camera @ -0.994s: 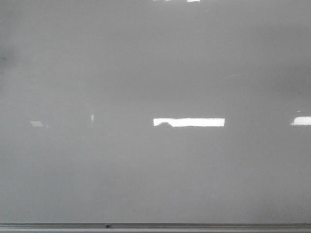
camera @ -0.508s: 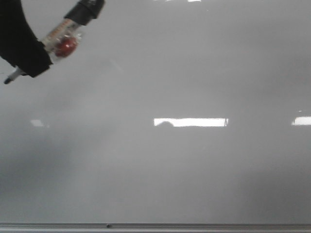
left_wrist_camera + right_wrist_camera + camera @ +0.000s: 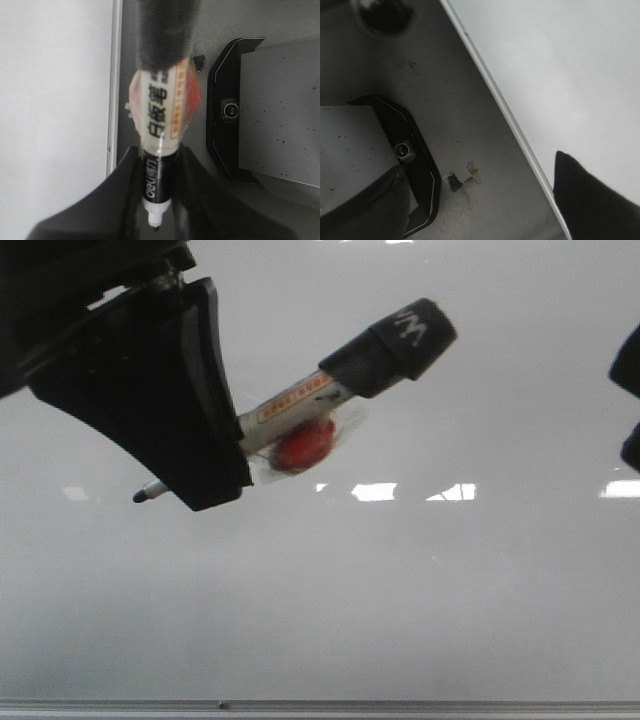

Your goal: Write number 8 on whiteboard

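Observation:
The red piece point(image 3: 304, 445) bulges at the label and my left gripper covers the marker near its tip, so my right gripper needs to grab its black cap end point(image 3: 392, 348).
The whiteboard point(image 3: 400, 590) is glossy pale grey with white glare patches and fills the front view. No number 8 shows on it. My left gripper point(image 3: 195, 455) is at the upper left, shut on a marker point(image 3: 300, 405). The marker has a black cap end at the upper right, a white label with a red blob, and its tip point(image 3: 140, 496) points left. In the left wrist view the marker point(image 3: 162, 100) sits between the black fingers of the left gripper point(image 3: 157, 200), beside the board point(image 3: 50, 100). My right gripper point(image 3: 475, 210) is open and empty. It shows only as a dark shape point(image 3: 628, 390) at the right edge of the front view.
A thin grey metal edge point(image 3: 400, 706) runs along the board's bottom. The wrist views show a black housing with a camera lens point(image 3: 232, 110) on a grey surface, also seen in the right wrist view point(image 3: 402, 150). A scuffed tape mark point(image 3: 460, 180) lies near it.
My left gripper with the marker came in from the upper left, moved right and down, and now looms large. The right gripper's dark edge has appeared at the right.

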### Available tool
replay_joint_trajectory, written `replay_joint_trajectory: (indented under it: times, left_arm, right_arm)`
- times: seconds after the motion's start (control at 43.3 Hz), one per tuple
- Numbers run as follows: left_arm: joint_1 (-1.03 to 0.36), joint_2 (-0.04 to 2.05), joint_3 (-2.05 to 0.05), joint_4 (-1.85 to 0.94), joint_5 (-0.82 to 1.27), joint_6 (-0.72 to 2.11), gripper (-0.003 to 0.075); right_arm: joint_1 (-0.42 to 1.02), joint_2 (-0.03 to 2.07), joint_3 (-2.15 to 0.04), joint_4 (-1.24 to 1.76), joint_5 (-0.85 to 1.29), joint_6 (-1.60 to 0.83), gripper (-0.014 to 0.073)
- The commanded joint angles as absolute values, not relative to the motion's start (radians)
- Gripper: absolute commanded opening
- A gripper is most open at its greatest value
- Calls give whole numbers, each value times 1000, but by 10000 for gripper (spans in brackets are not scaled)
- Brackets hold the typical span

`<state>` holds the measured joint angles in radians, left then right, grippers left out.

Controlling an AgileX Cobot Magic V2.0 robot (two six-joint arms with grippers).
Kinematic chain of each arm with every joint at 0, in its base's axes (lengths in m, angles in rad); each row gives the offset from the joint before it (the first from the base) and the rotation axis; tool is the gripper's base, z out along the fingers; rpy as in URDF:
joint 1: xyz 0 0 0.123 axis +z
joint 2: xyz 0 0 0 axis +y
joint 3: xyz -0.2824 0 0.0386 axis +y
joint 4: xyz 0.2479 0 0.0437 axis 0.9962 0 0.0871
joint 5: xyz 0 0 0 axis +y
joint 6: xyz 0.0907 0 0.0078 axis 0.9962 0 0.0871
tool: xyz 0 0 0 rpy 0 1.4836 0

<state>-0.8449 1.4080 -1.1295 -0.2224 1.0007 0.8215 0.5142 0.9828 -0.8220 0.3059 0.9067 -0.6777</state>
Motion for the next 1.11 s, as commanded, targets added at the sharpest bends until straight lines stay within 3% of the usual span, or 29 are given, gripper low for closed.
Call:
replay_joint_trajectory:
  times: [0.0,0.208,0.762,1.086]
  left_arm:
    - [-870,1380,-1164,-236,966,823,-20]
    - [-877,1380,-1164,-234,966,825,-20]
    - [-877,1380,-1164,-234,962,827,-21]
    - [-877,1380,-1164,-234,930,827,-21]
  right_arm:
    - [544,986,-854,439,857,-804,606]
    - [556,1028,-893,612,828,-953,606]
    - [674,1167,-994,625,771,-1008,601]
    - [674,1170,-992,594,779,-1017,349]
